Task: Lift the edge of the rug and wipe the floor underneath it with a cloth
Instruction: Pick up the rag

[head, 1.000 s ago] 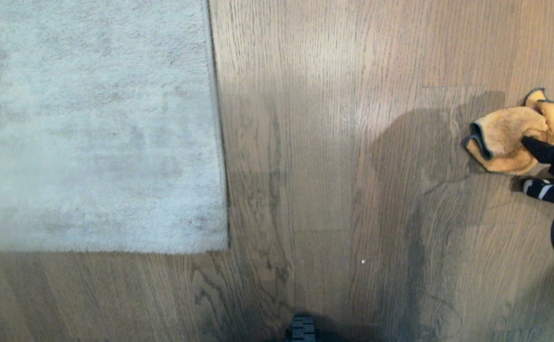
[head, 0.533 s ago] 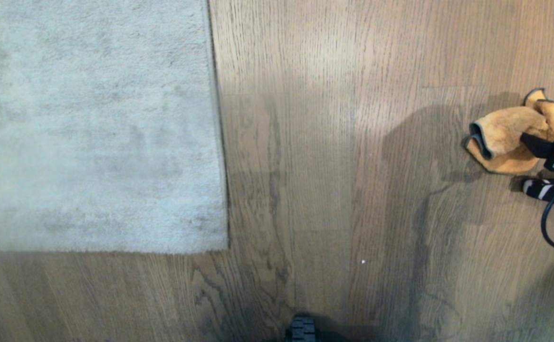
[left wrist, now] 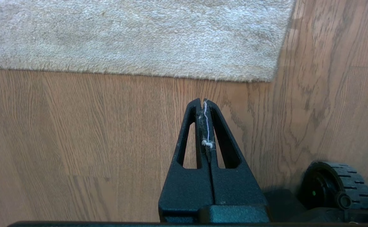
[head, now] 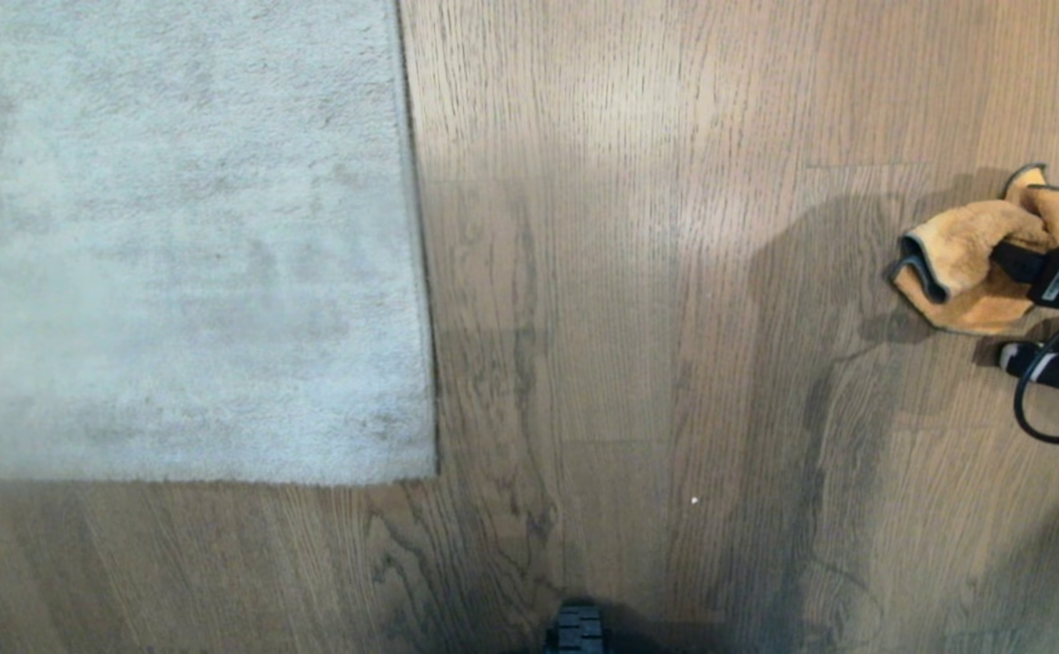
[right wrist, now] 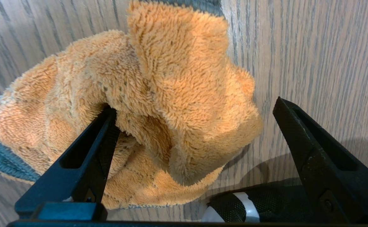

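The orange-yellow cloth has to wipe the floor under the rug edge (head: 424,327), so my right gripper should next grab the cloth by its raised middle fold (head: 989,234).
The orange-yellow cloth (head: 956,263) lies crumpled on the floor (head: 629,318) at the far right of the head view. My right gripper (right wrist: 193,112) is open and low over it. One of its fingers (head: 1020,262) presses into a fold of the cloth (right wrist: 158,94), the other stands apart over bare wood. The pale rug lies flat at the left, with its rug edge (head: 416,272) and square corner (left wrist: 272,77) on the floor. My left gripper (left wrist: 203,101) is shut, with only white lint between its pads, and is parked above the planks near that corner.
A dark mesh slipper with white stripes (head: 1052,368) lies right beside the cloth, just under the right gripper (right wrist: 237,209). A black cable (head: 1034,418) loops off the right arm. The base's black wheel (left wrist: 335,183) sits near the left gripper.
My right gripper has slid further over the cloth, away from the slipper, and its finger has pushed deeper into the fold. Cable loop has swung with it. Rug and left arm unchanged.
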Controlling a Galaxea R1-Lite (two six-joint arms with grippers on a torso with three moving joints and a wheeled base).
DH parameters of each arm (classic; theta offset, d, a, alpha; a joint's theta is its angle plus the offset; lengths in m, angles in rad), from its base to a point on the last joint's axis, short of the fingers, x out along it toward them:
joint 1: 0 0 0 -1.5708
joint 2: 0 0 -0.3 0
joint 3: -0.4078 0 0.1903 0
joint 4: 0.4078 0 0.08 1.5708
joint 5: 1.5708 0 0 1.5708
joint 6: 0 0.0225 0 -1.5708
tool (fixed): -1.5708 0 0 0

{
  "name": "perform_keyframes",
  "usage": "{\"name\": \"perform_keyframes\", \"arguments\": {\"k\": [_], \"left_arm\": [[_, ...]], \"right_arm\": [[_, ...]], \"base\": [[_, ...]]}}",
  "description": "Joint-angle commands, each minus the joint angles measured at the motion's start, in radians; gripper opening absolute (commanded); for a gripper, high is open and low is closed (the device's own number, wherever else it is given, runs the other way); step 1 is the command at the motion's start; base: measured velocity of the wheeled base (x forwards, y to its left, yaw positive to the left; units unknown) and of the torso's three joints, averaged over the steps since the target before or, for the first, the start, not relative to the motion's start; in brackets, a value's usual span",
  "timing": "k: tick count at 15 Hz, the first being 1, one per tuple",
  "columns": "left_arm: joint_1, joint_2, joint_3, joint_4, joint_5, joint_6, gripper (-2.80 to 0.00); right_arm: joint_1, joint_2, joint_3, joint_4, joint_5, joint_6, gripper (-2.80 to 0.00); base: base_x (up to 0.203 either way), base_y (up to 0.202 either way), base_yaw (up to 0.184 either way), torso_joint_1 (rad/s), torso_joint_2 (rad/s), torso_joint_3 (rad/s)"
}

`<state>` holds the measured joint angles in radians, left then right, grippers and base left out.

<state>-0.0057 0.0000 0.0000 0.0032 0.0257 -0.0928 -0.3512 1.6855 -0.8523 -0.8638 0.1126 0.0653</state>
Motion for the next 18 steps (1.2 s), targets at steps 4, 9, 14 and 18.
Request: {"name": "perform_keyframes", "arguments": {"k": [4, 9, 14, 18], "left_arm": [[0.0, 0.0, 0.0, 0.0, 0.0, -0.001, -2.8], [0.0, 0.0, 0.0, 0.0, 0.0, -0.001, -2.8], [0.0, 0.0, 0.0, 0.0, 0.0, -0.001, -2.8], [0.0, 0.0, 0.0, 0.0, 0.0, -0.001, -2.8]], "right_arm": [[-0.008, 0.008, -0.001, -0.006, 0.003, 0.002, 0.0], [-0.017, 0.022, -0.001, -0.004, 0.065, 0.001, 0.0], [-0.017, 0.031, 0.001, -0.003, 0.067, 0.001, -2.8], [-0.017, 0.024, 0.006, -0.003, 0.067, 0.001, -2.8]], "base": [[0.0, 0.0, 0.0, 0.0, 0.0, 0.0], [0.0, 0.0, 0.0, 0.0, 0.0, 0.0], [0.0, 0.0, 0.0, 0.0, 0.0, 0.0], [0.0, 0.0, 0.0, 0.0, 0.0, 0.0]]}}
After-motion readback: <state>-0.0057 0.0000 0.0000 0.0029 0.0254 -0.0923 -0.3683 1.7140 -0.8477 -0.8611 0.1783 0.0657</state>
